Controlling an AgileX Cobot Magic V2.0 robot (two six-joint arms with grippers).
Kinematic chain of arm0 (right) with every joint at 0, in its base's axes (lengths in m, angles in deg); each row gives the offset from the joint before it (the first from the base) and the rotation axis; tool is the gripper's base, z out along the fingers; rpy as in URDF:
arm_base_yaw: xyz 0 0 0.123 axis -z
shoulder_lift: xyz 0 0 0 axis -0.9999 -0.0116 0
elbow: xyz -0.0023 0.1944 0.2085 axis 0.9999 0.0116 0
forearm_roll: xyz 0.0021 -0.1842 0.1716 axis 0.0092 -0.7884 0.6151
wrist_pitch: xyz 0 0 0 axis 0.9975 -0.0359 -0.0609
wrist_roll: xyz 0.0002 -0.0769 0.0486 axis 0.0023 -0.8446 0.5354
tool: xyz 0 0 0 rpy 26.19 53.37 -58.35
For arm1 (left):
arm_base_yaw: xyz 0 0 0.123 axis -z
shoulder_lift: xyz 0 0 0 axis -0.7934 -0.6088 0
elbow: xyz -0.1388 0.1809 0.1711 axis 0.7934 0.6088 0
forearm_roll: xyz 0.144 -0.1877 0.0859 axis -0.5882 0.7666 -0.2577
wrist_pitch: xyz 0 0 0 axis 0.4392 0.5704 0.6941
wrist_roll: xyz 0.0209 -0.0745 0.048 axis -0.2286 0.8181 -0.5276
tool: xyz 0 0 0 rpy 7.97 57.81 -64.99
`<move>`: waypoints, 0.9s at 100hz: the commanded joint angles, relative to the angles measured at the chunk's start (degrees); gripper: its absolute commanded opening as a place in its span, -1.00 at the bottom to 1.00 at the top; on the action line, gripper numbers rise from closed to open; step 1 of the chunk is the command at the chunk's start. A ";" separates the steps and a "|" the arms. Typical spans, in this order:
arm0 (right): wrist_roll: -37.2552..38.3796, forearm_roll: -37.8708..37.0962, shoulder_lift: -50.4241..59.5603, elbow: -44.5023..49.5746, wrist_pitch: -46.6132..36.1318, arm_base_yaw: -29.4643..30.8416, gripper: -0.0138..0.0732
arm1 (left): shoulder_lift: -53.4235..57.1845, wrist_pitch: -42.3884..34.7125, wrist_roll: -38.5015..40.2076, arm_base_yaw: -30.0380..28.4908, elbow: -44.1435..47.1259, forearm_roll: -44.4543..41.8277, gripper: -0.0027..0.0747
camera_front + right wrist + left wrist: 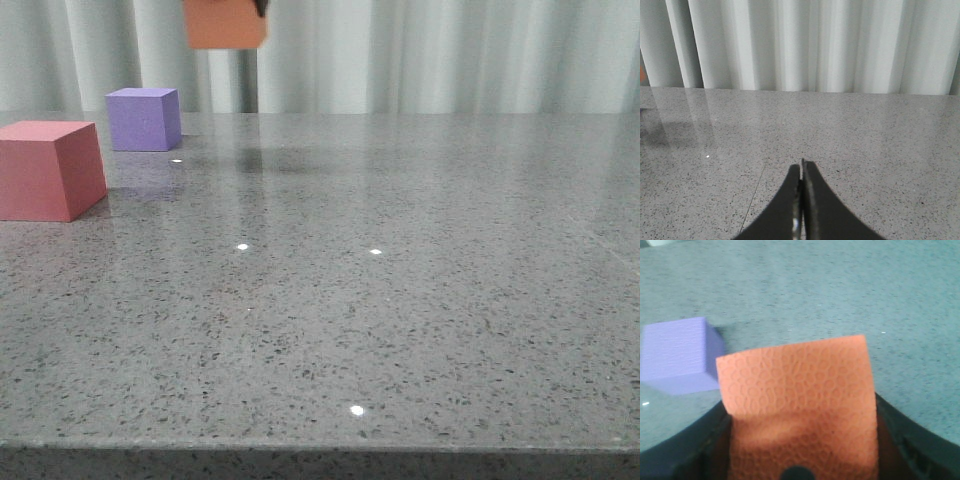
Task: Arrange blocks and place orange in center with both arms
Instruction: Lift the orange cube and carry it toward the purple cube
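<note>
My left gripper keeps holding the orange cube for now, since the cube hangs high above the grey table beside the purple cube and would drop if I opened now. I should first move it about 11 cm across, toward the gap between the purple and red cubes, and lower it about 12 cm, then let go.
The orange cube hangs high above the table's far left part, cut off by the top of the front view. My left gripper is shut on it, its black fingers pressing both sides of the orange cube. The purple cube rests on the table at the far left, below and to the left of the held cube, and appears as the purple cube in the left wrist view. Nearer, at the left edge, sits the pinkish-red cube. My right gripper is shut with nothing in it, low over bare table.
A grey speckled tabletop stretches across the front view to its near edge. A pale pleated curtain hangs behind the table's far edge.
</note>
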 commanded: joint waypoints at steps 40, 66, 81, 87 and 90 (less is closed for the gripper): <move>-0.14 -1.50 -0.68 -1.32 -4.14 0.43 -0.94 | 11.81 -10.71 -14.65 -15.62 14.53 13.28 -0.72; -0.14 -1.50 -0.68 -1.32 -4.14 0.43 -0.94 | 10.34 -11.36 -18.42 -18.76 15.59 15.26 -0.72; -0.14 -1.50 -0.68 -1.32 -4.14 0.43 -0.94 | 8.16 -12.08 -18.52 -18.76 16.22 16.27 -0.72; -0.14 -1.50 -0.68 -1.32 -4.14 0.43 -0.94 | 7.18 -12.08 -18.52 -18.76 16.22 16.72 -0.72; -0.14 -1.50 -0.68 -1.32 -4.14 0.43 -0.94 | 6.62 -12.08 -18.52 -18.76 16.22 16.72 -0.72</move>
